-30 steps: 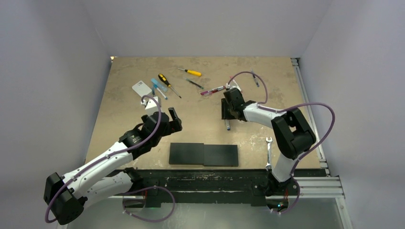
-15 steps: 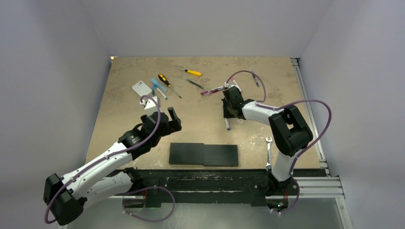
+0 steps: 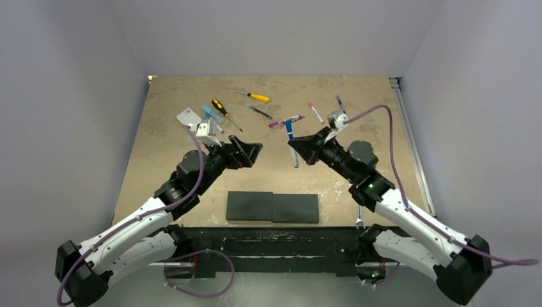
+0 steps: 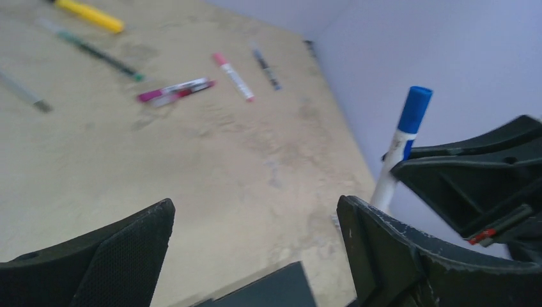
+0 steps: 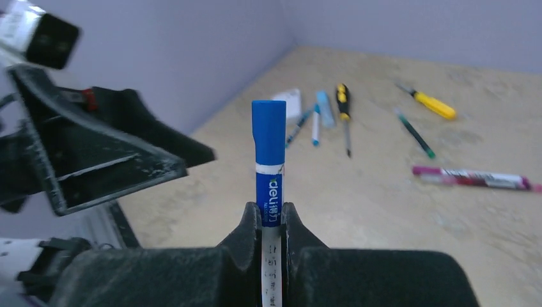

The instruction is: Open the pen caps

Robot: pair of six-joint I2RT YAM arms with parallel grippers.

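Observation:
To open the pen, my left gripper next needs to grab it by its protruding blue cap (image 3: pixel 289 127) (image 4: pixel 415 110), leaving the pen's body to my right gripper.
My right gripper (image 3: pixel 298 148) is shut on a white pen with a blue cap (image 3: pixel 289 131), held above the table. In the right wrist view the blue cap (image 5: pixel 268 131) sticks out beyond the right gripper (image 5: pixel 271 217), whose fingers pinch the barrel just below the label. Facing it from the left, my left gripper (image 3: pixel 250 152) is open and holds nothing. The left wrist view shows the capped pen (image 4: pixel 414 109) up to the right of the left gripper (image 4: pixel 254 211), apart from it. More capped pens lie on the table: magenta ones (image 3: pixel 286 121), a pink-capped one (image 3: pixel 315 112) and light blue ones (image 3: pixel 209 115).
A yellow screwdriver (image 3: pixel 254 96), a black-and-yellow screwdriver (image 3: pixel 225 112) and a thin green-tipped tool (image 3: pixel 260 112) lie at the back. A white box (image 3: pixel 189 117) sits back left. A black block (image 3: pixel 273 207) lies near the front edge, with a wrench (image 3: pixel 360 214) to its right.
The right gripper shut on the blue-capped pen, lifted it off the table and swung to the middle. The left gripper rose, turned to face it and opened a little wider.

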